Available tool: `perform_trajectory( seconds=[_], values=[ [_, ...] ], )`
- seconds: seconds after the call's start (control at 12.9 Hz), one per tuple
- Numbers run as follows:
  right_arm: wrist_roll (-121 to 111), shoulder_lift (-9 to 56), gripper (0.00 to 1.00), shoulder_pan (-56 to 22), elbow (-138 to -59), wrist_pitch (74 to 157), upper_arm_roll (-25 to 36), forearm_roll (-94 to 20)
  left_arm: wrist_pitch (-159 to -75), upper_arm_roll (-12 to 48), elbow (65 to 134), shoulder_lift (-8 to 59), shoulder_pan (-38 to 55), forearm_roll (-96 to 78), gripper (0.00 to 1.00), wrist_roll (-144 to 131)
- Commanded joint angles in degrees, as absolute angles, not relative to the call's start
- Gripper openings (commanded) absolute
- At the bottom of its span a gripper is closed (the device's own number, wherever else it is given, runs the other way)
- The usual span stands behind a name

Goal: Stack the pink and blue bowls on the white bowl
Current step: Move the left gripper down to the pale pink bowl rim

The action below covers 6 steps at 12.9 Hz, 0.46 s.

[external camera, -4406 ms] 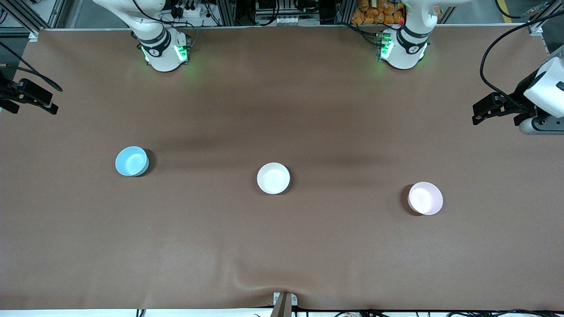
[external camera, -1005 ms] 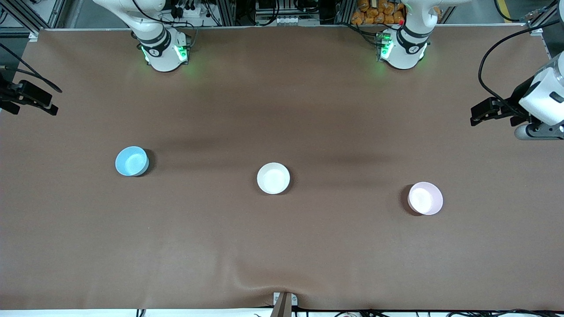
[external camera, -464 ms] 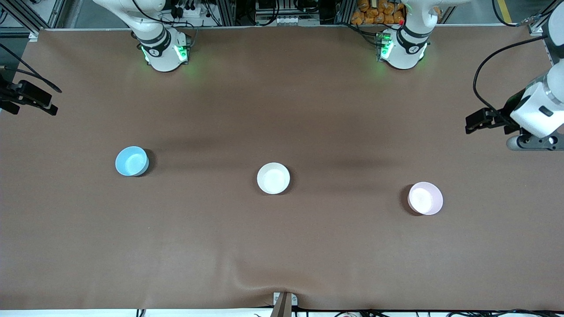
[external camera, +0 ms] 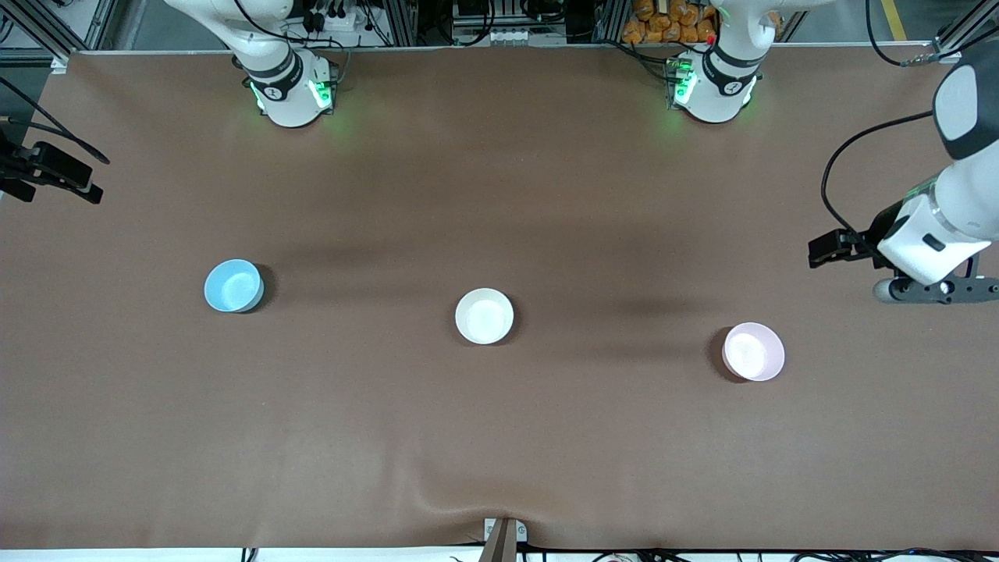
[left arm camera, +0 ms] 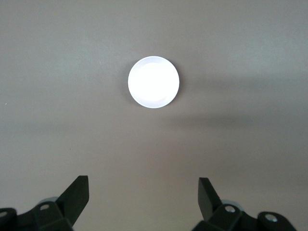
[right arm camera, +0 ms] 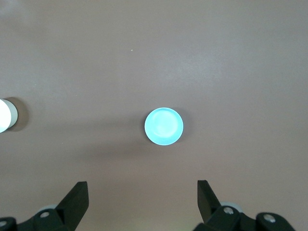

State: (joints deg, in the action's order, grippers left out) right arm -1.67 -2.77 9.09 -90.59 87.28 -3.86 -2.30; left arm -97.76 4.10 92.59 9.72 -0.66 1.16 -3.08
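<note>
My left gripper grabs the pale pink bowl by its rim [external camera: 783, 352] next. Then it stacks that bowl on the white bowl [external camera: 485, 316].
The light blue bowl [external camera: 233, 286] sits toward the right arm's end of the table. The white bowl [external camera: 485, 316] sits mid-table. The pale pink bowl [external camera: 753, 352] sits toward the left arm's end. All three stand apart and upright. My left gripper [external camera: 821, 251] hangs open and empty high over the table beside the pink bowl, which looks whitish in the left wrist view [left arm camera: 153, 82]. My right gripper [external camera: 78, 183] waits open and empty high over its end of the table. Its wrist view shows the blue bowl [right arm camera: 163, 126] and the white bowl's edge [right arm camera: 4, 115].
The brown table cover [external camera: 499, 437] has a small bulge at its edge nearest the front camera. A metal bracket [external camera: 503, 535] sits at that edge. The arm bases [external camera: 293, 94] [external camera: 714, 90] stand along the other long edge.
My left arm has swung its gripper over the table toward the pink bowl. The right gripper shifted only slightly. The bowls have not moved.
</note>
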Motion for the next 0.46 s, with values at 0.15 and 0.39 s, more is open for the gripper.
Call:
perform_trajectory(
  seconds=[0.15, 0.39],
  values=[
    [-2.29, -2.37, 1.00, 10.28, -89.74, 86.57, -4.39, -3.60, -106.06, 4.22, 92.99, 16.33, -5.17, 1.23, 1.00, -2.29],
    [-2.37, -2.37, 1.00, 10.28, -89.74, 86.57, -4.39, -3.60, -117.64, 4.22, 97.45, 20.64, -6.24, 1.06, 1.00, -2.29]
  ],
)
